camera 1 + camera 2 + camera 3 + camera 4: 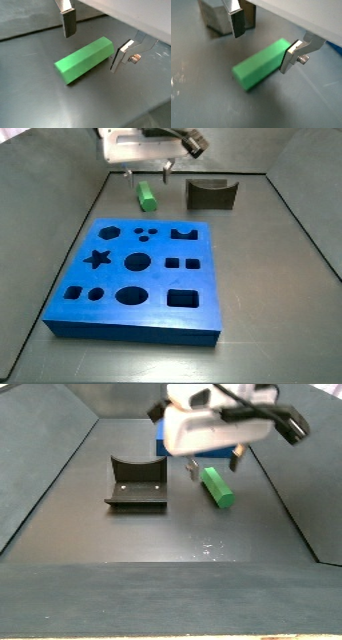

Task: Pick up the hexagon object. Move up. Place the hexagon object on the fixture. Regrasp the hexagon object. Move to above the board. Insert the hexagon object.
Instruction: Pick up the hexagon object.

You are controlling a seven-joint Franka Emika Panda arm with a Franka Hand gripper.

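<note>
My gripper takes hold of the hexagon object by its long sides next, to set the hexagon object on the fixture point(211, 194).
The hexagon object point(83, 60) is a bright green bar lying flat on the dark floor; it also shows in the other wrist view point(261, 66) and both side views point(146, 196) point(217, 487). My gripper point(92, 51) is open and hovers just above the bar, with one finger on each side of its end and not touching it. It shows too in the other wrist view point(262, 52) and in both side views point(147, 173) point(214, 466). The fixture point(211, 194), a dark notched block, stands beside the bar point(138, 486) point(216, 20). The blue board point(140, 278) lies apart from them.
Dark walls point(301, 218) enclose the floor on both sides. In a side view the board point(162, 439) is mostly hidden behind the white gripper body point(214, 424).
</note>
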